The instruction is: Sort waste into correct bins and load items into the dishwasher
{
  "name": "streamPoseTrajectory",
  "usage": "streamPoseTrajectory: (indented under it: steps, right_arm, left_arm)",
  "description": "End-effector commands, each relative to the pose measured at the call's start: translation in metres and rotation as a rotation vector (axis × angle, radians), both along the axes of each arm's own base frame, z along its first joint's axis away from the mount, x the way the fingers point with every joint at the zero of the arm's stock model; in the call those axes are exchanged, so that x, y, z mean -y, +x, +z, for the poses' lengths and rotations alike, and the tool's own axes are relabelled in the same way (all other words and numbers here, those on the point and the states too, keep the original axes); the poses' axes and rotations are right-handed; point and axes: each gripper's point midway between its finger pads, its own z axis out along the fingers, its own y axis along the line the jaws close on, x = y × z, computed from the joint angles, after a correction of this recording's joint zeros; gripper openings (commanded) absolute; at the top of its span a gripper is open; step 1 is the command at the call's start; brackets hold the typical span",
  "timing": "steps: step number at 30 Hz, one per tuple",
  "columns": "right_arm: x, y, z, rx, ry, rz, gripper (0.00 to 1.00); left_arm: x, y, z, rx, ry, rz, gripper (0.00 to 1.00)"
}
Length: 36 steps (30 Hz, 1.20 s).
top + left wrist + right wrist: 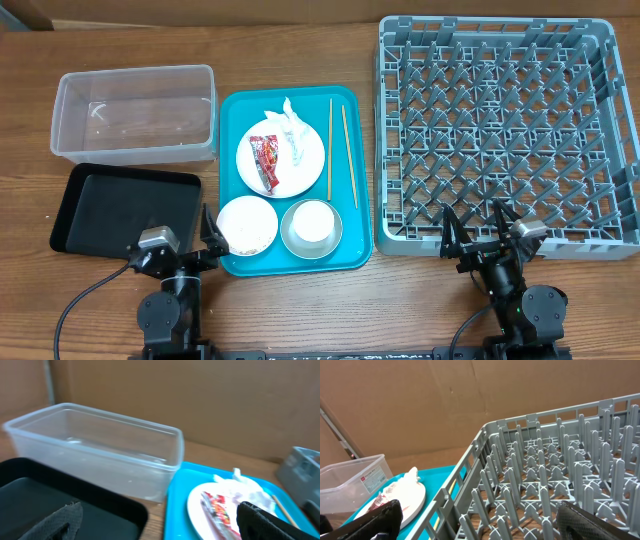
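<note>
I should grip the white cup by its rim with my left gripper next. Its base then stays free to hand over to my right gripper for loading the rack.
A white plate [283,153] on a teal tray [350,250] carries the red snack wrapper [266,161] and the crumpled tissue [291,125]. Two chopsticks [331,146] lie to the plate's right. In front stand a white bowl [247,224] with what looks like rice grains, and a pale grey bowl [311,229] with a white cup in it. My left gripper [200,244] is open and empty between the black tray [125,205] and the teal tray. My right gripper [475,232] is open and empty at the front wall of the grey dish rack [505,135].
The clear tub [135,115] stands behind the black tray at the left. In the left wrist view the tub [100,447], wrapper [217,507] and plate [197,510] lie ahead. In the right wrist view the rack's pegs [545,475] fill the front.
</note>
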Motion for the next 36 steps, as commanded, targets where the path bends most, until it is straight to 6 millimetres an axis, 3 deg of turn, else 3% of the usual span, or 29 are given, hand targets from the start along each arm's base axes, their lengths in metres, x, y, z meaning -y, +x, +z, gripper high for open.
streamPoseTrajectory:
  steps: [1, 6, 13, 17, 23, 29, 34, 36]
  right_arm:
    - [0.001, 0.000, 0.000, 0.005, 0.033, -0.006, 1.00]
    - [0.001, -0.001, 0.013, 0.033, 0.057, -0.004, 1.00]
    - [-0.005, -0.017, 0.074, 0.101, 0.065, 0.046, 1.00]
    - [-0.005, -0.026, 0.110, 0.053, 0.061, 0.044, 1.00]
    - [-0.005, -0.021, 0.153, -0.187, 0.040, 0.038, 1.00]
    - [-0.020, 0.002, 0.171, -0.417, 0.034, 0.103, 1.00]
    - [-0.057, 0.004, 0.159, -0.546, 0.092, 0.326, 1.00]
    - [-0.062, 0.007, 0.153, -0.577, 0.103, 0.352, 1.00]
  left_arm:
    - [0.023, 0.002, 0.007, 0.033, 0.009, -0.136, 1.00]
    - [0.045, -0.003, 0.048, 0.186, 0.039, -0.264, 1.00]
    - [0.053, -0.015, 0.118, 0.247, 0.126, -0.296, 1.00]
    - [0.059, -0.004, 0.147, 0.120, 0.147, -0.347, 1.00]
    - [0.094, 0.032, 0.182, -0.200, 0.064, -0.610, 0.99]
    - [0.099, 0.054, 0.205, -0.491, -0.064, -0.658, 1.00]
    - [0.124, 0.048, 0.207, -0.607, -0.241, -0.809, 1.00]
    - [0.131, 0.048, 0.205, -0.621, -0.280, -0.862, 1.00]
